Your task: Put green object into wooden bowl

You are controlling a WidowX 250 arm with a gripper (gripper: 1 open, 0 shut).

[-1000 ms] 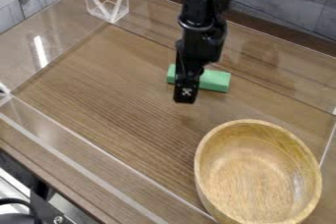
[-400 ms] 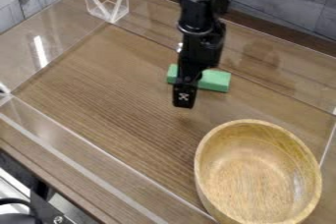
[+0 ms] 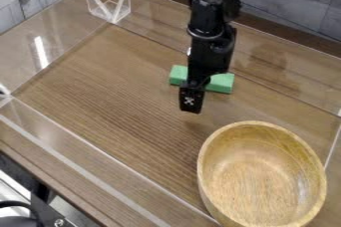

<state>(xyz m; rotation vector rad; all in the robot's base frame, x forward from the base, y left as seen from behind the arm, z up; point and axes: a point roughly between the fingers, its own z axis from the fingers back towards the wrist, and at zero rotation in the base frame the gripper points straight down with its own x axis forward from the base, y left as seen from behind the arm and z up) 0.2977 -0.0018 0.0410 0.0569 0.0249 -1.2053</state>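
Note:
The green object needs to go into the wooden bowl [image 3: 262,176]. My gripper will next grab the block by its long sides.
The green object [image 3: 221,82] is a small flat mint-green block lying on the wooden tabletop near the middle. My black gripper [image 3: 193,100] hangs straight down right in front of the block and hides its middle. The fingers look open, and nothing shows between them. Whether they touch the block I cannot tell. The wooden bowl [image 3: 262,176], wide, shallow and light tan, stands empty at the front right, well apart from the block and the gripper.
Low clear plastic walls [image 3: 80,166] fence the tabletop on the left and front. A small clear plastic stand [image 3: 107,7] sits at the back left corner. Grey boards run behind the table.
The gripper has shifted slightly down and to the right in the picture. The green block and the bowl have stayed put.

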